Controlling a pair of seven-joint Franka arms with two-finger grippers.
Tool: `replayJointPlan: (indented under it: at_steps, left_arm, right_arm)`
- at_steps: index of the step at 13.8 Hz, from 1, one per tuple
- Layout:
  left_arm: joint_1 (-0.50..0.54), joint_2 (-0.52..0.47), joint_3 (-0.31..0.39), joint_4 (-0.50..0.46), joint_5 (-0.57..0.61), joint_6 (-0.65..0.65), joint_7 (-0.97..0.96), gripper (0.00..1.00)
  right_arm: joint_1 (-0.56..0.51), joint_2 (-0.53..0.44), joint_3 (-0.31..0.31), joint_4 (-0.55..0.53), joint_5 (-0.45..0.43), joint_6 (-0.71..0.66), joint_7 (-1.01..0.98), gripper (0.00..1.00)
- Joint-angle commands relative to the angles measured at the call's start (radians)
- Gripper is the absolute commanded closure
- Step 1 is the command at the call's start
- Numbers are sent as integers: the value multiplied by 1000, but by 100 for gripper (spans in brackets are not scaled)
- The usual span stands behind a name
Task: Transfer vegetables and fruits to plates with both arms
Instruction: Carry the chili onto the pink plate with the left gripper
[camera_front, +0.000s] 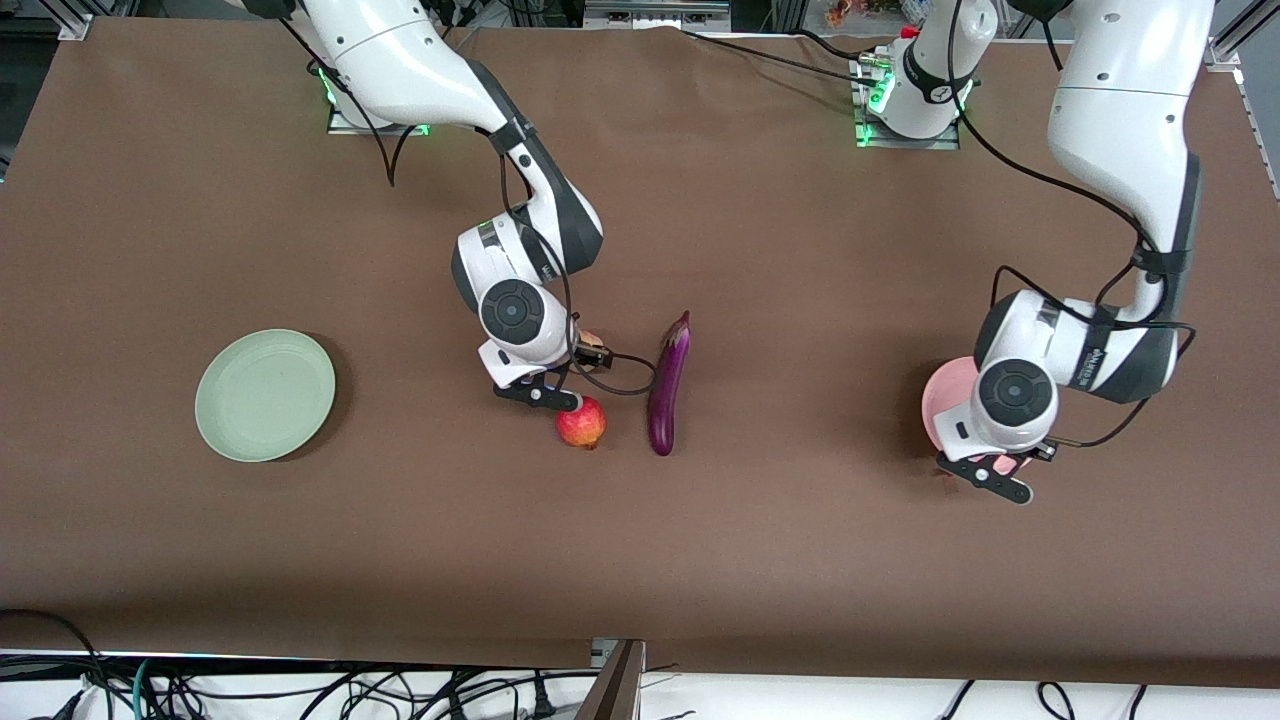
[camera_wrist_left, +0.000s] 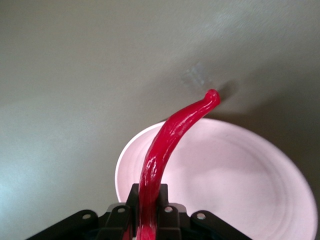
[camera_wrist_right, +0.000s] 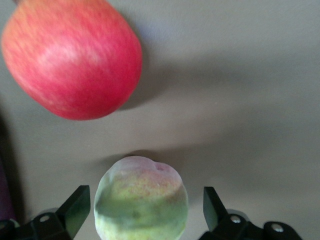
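Observation:
I should keep holding the red chili pepper with my left gripper and move it about 4 cm across, toward the middle of the pink plate (camera_wrist_left: 240, 175), until all of the pepper is over the plate, and only then let go. The pepper has its tip (camera_wrist_left: 212, 96) sticking out past the pink plate's rim.
My right gripper (camera_wrist_right: 142, 212) is open and low over the table. The pale yellow-pink peach (camera_wrist_right: 141, 197) sits between its fingers (camera_wrist_right: 75, 205) with a gap on each side. In the front view the peach (camera_front: 592, 342) peeks out beside the right gripper (camera_front: 588, 355). The red apple-like fruit (camera_front: 581, 422) lies just nearer the front camera, and also shows in the right wrist view (camera_wrist_right: 72, 57). The dark-purple eggplant (camera_front: 668, 383) lies beside both fruits. My left gripper (camera_wrist_left: 149, 212) is shut on the red chili pepper (camera_wrist_left: 170, 140) and holds it above the pink plate (camera_wrist_left: 240, 175).
The mint green plate (camera_front: 265, 394) sits toward the right arm's end of the table. The pink plate (camera_front: 945, 400) is mostly hidden under my left wrist. A black cable (camera_front: 625, 385) loops from my right wrist toward the eggplant.

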Motion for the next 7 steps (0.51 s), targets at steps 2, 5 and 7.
replayJointPlan:
  at_steps: [2,5,7]
  left_arm:
    - [59,-58,-20,-79,-151,-6,70,100]
    - [90,-115,-34,-136,-273,-3,73,95]
    - [93,-112,-34,-136,-288,-1,59,1]
  right_arm:
    - [19,10,-9,11,19,7,9,0]
    - [38,15,-9,11,19,5,6,0]
    - [42,22,-9,10,19,4,0,0]
